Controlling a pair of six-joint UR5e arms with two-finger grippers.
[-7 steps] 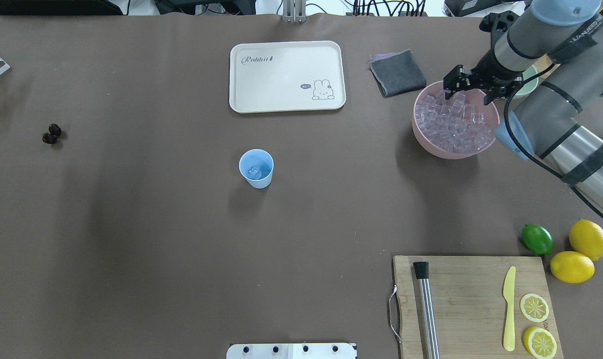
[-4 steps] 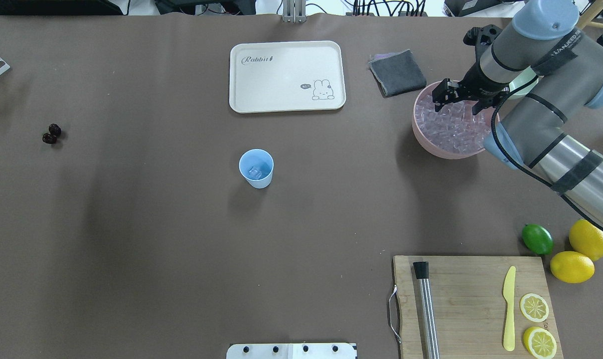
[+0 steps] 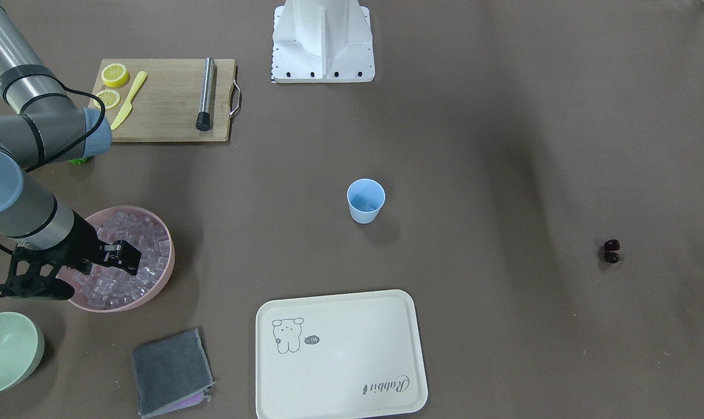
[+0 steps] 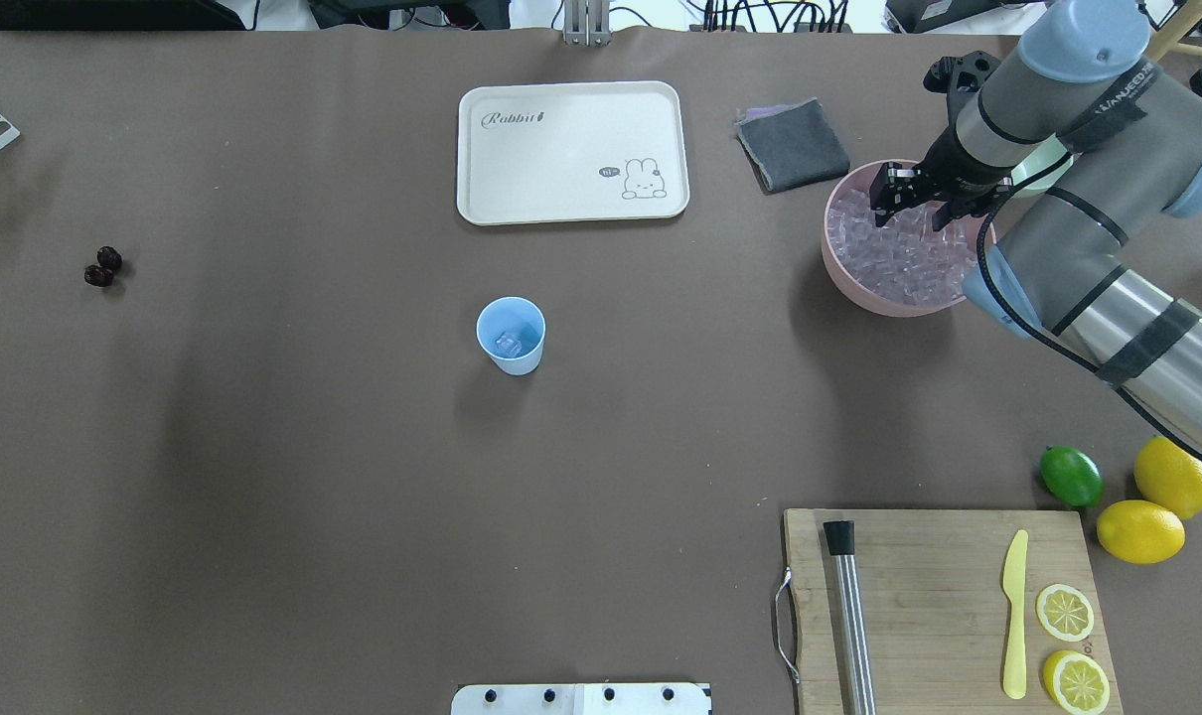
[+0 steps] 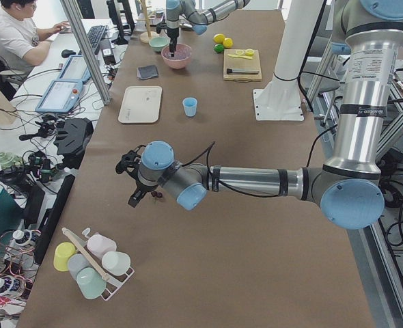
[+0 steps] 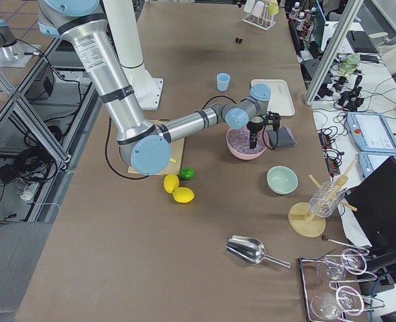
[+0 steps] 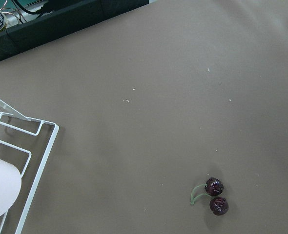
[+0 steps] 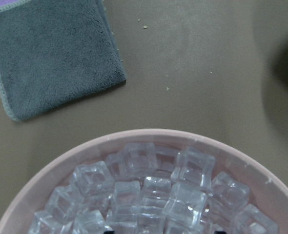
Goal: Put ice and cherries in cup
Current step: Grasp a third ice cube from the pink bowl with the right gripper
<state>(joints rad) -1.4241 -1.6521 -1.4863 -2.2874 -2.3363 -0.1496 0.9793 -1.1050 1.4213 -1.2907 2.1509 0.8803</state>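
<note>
I need to put ice in the cup, so next I need to pick up one clear ice cube [image 8: 149, 222] by its opposite sides with my right gripper.
The light blue cup [image 4: 511, 336] stands upright mid-table with one ice cube [image 4: 507, 344] inside; it also shows in the front view [image 3: 365, 201]. Many clear ice cubes [image 4: 899, 260] fill the pink bowl [image 4: 827, 243]. My right gripper [image 4: 912, 207] points down into this ice, jaws apart, with cubes between the fingers; the right wrist view shows ice [image 8: 144, 195] close below. The paired dark cherries [image 4: 102, 268] lie at the far left, also in the left wrist view [image 7: 216, 196]. My left gripper [image 5: 134, 193] hovers off to the side of them, well above the table; it is open.
A cream tray [image 4: 571, 151] lies behind the cup. A grey cloth [image 4: 793, 145] and a pale green bowl [image 3: 6, 349] flank the pink bowl. A cutting board [image 4: 944, 606] with muddler, knife and lemon slices, a lime [image 4: 1071, 476] and lemons sit near right.
My right gripper has moved left over the pink bowl and dropped down among the ice cubes, its fingers looking slightly closer together. The cup and cherries have not moved.
</note>
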